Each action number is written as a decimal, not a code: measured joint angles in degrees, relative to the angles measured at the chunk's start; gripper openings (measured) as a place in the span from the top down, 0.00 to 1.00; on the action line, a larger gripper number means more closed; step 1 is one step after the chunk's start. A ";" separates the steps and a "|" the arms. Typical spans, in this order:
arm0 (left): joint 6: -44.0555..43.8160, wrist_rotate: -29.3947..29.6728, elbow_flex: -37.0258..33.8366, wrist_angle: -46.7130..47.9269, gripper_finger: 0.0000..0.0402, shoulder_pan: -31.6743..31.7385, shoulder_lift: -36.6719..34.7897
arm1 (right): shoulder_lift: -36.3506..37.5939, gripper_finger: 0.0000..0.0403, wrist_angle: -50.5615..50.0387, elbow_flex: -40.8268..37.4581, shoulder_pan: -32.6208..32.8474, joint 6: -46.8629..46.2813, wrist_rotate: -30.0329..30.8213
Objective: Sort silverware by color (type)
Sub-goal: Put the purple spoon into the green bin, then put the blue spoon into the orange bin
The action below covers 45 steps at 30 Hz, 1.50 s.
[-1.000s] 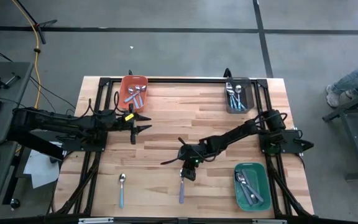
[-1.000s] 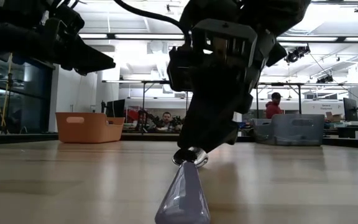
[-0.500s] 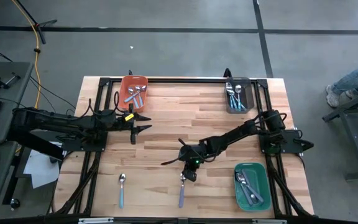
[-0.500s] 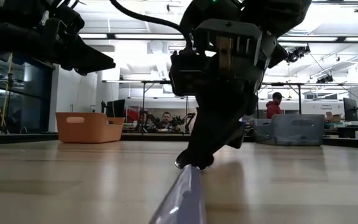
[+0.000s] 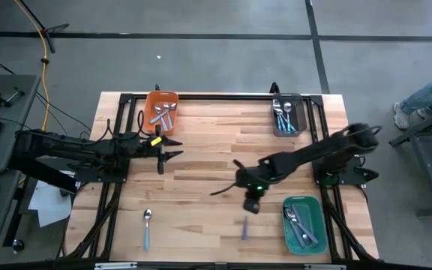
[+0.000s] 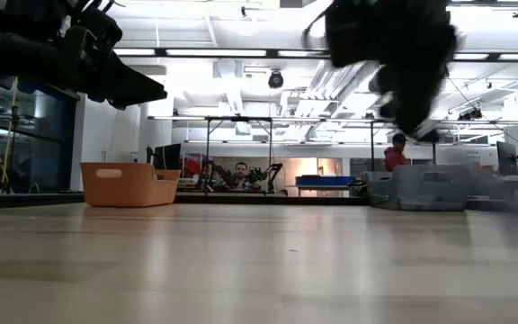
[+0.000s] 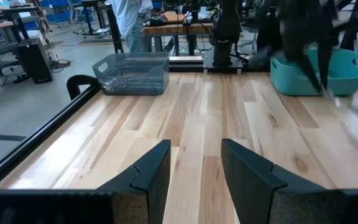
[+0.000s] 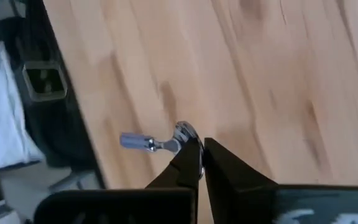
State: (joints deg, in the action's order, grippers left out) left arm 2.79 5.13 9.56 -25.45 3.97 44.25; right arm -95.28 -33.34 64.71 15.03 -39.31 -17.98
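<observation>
I should grab the spoon by the spoon's light-blue handle (image 5: 147,238) with my left gripper next and leave its silver bowl (image 5: 148,214) free, to sort by color.
My right gripper (image 5: 250,206) hangs above the middle of the table, shut on a purple-handled spoon (image 5: 244,228). In the right wrist view the spoon's silver head shows at the fingertips and its handle (image 8: 135,142) sticks out past them. A second spoon (image 5: 147,227), with a light-blue handle, lies flat on the table near the front left. My left gripper (image 5: 175,148) waits open at the left, near the orange bin (image 5: 161,111), with nothing between its fingers (image 7: 154,171). My right gripper pinches the spoon between its two fingers at the silver head (image 8: 182,132), where it joins the neck. The fingers slant down from above. The spoon is lifted clear of the table, and its handle sticks out toward the table's near edge.
The orange bin at the far left, a grey bin (image 5: 287,114) at the far right and a green bin (image 5: 303,223) at the near right each hold several utensils. Black frame rails (image 5: 201,97) run along the table's edges. Bare wood lies in the middle.
My right gripper has shut on the purple-handled spoon's head, then risen and gone toward the table's right edge and the green bin. The spoon, which lay flat on the table, is now lifted clear.
</observation>
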 joint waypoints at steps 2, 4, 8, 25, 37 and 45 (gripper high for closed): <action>0.02 0.00 0.00 0.04 0.66 0.00 0.00 | 4.26 1.00 -5.71 0.00 1.25 -3.31 0.41; -0.06 0.00 0.00 0.03 0.66 0.00 0.00 | 8.47 1.00 -12.19 0.04 2.84 -8.52 1.55; -0.09 0.00 0.00 0.00 0.66 0.00 0.00 | 16.10 1.00 -23.47 0.04 7.05 -20.71 3.44; -0.15 0.00 0.00 -0.04 0.66 0.00 0.00 | 17.56 1.00 -41.69 0.04 19.84 -27.46 6.65; -0.61 0.00 0.00 1.08 0.66 0.00 0.00 | 5.86 1.00 -38.21 0.04 18.98 -11.16 3.89; -0.61 0.00 0.00 1.25 0.66 0.00 -0.02 | 4.24 0.84 -37.99 0.04 18.60 -11.70 6.34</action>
State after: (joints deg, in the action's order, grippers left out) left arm 2.17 5.13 9.56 -24.21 3.97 44.23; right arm -91.04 -71.33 64.75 33.63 -51.01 -11.64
